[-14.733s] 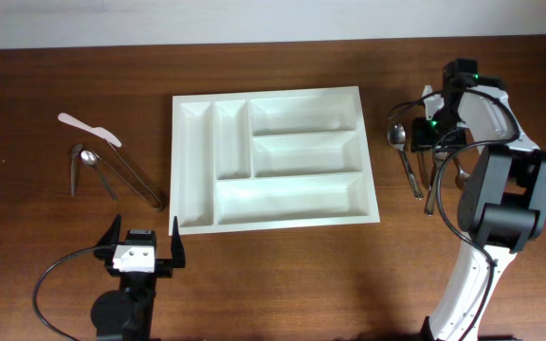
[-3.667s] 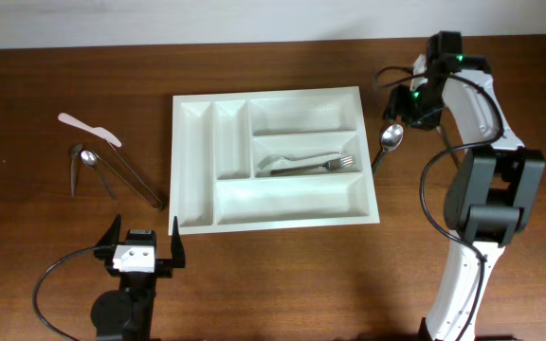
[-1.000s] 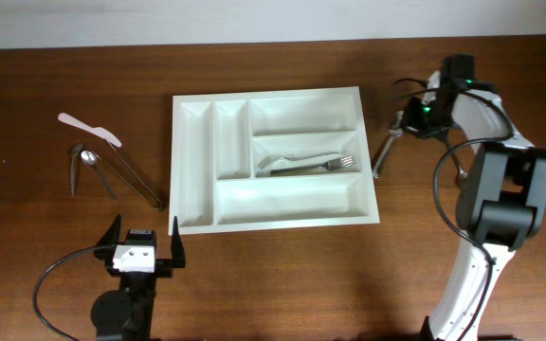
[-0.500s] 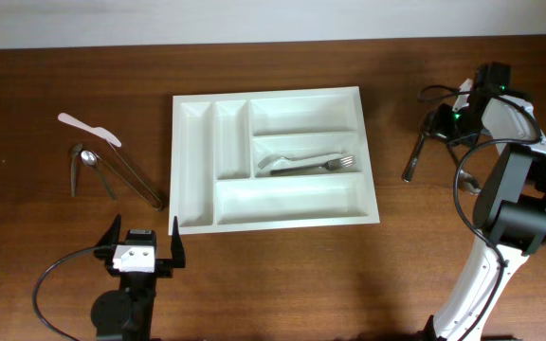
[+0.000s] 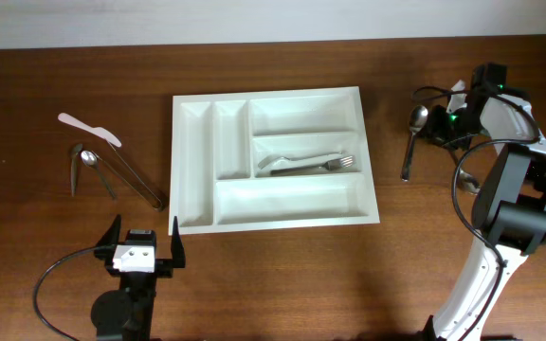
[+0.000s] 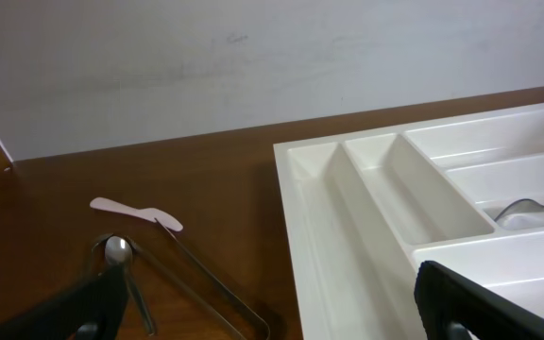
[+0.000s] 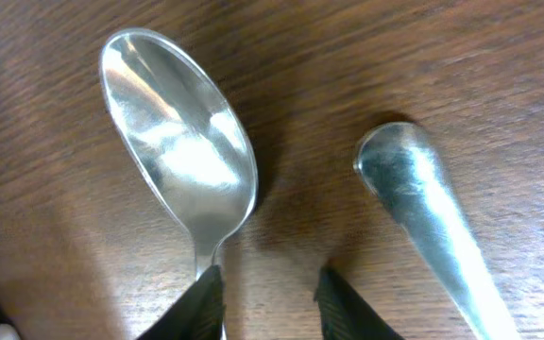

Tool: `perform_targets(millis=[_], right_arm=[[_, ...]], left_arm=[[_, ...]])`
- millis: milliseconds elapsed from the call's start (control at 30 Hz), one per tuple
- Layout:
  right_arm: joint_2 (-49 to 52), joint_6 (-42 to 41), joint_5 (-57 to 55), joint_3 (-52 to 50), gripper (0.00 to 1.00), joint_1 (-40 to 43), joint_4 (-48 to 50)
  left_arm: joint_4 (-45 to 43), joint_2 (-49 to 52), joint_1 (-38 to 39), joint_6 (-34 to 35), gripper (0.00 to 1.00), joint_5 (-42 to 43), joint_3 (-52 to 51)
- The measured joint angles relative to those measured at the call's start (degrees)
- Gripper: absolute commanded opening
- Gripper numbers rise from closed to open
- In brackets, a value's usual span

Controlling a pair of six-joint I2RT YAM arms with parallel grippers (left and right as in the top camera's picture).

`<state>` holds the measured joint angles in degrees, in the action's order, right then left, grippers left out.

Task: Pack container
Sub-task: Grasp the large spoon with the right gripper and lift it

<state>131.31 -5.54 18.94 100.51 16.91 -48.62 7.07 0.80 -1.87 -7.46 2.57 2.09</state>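
Observation:
My right gripper grabs the metal spoon by its neck next, fingers across the handle, to lay it lengthwise in a section of the container.
The container (image 5: 193,161), a white compartment tray, lies mid-table, and its left end (image 6: 321,227) shows in the left wrist view. A metal fork (image 5: 307,164) rests in its middle long compartment. A metal spoon (image 5: 410,142) lies on the wood to the right of the tray, bowl away from me. My right gripper (image 5: 441,128) hovers low beside it. In the right wrist view its jaws (image 7: 270,304) stand slightly apart over bare wood, the left one at the neck of the spoon (image 7: 182,142). My left gripper (image 5: 145,248) rests wide open at the near edge.
Left of the tray lie a white plastic knife (image 5: 88,128), a small spoon (image 5: 88,161) and metal tongs (image 5: 126,175). The rounded handle end of another utensil (image 7: 423,208) lies just right of the spoon. The right arm's base (image 5: 510,204) stands at the near edge.
My right gripper carried the spoon rightward, away from the tray, then parted its jaws; the spoon now lies on the table. The left arm has not moved.

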Motion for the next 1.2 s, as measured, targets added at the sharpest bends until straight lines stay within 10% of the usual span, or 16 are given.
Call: perform_targets(millis=[1200], right_arm=[[-0.28, -18.67, -22.6, 0.13, 0.28, -11.56, 0.72]], left_arm=[[0.0, 0.0, 0.0, 0.0, 0.99, 0.0, 0.0]])
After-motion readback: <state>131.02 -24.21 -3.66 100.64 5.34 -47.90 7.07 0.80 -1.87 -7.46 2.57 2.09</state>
